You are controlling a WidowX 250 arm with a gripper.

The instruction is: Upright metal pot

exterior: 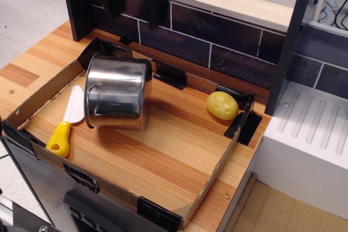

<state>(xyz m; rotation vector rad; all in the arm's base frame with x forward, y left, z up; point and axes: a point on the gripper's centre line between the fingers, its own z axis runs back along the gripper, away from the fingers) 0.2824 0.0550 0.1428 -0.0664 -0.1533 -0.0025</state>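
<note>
The metal pot needs to be set upright in the tray, so my gripper should grab it by its rim (88,92) next.
The metal pot (118,93) is shiny steel with wire loop handles. It lies on its side in the left part of the cardboard tray (213,175), its rim towards the left. My gripper (136,9) is a dark, motion-blurred shape at the top of the view, above and behind the pot and well clear of it. Its two fingers hang apart, open and empty.
A white-bladed knife with a yellow handle (66,123) lies left of the pot. A yellow potato toy (222,105) sits in the tray's back right corner. A dark tiled wall (228,47) runs behind the tray, and a white ribbed unit (310,129) stands to the right.
</note>
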